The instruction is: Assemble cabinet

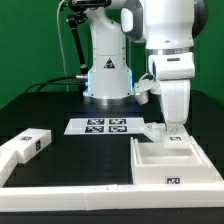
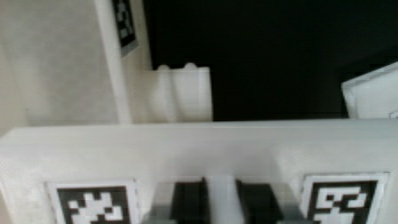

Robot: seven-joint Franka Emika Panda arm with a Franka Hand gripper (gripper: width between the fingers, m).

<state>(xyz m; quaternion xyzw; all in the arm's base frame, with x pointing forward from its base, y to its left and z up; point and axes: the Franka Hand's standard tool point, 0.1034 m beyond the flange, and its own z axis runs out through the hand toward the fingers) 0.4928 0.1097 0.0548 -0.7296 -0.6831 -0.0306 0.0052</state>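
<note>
The tagged white piece is still at the open box shell's edge nearest my base, so it's too early to let go. It should stay in my gripper from here until I have moved it about 8 cm outward, into the shell.
The cabinet's open box shell point(image 1: 172, 163) lies on the black table at the exterior view's right, with a marker tag on its front wall. My gripper point(image 1: 172, 127) hangs straight down over the shell's far edge. In the wrist view its dark fingers point(image 2: 183, 203) are shut on a thin white strip of a tagged white cabinet piece point(image 2: 196, 150), with one tag on each side of the jaws. Beyond that piece a white wall with a tag point(image 2: 71, 60) and a small ridged white part point(image 2: 180, 92) show. A loose drawer-like block point(image 1: 30, 144) lies at the exterior view's left.
The marker board point(image 1: 104, 125) lies flat in front of the robot base point(image 1: 106, 78). A long low white rail point(image 1: 80, 198) runs along the table's front edge. Black cables hang behind the base on the exterior view's left.
</note>
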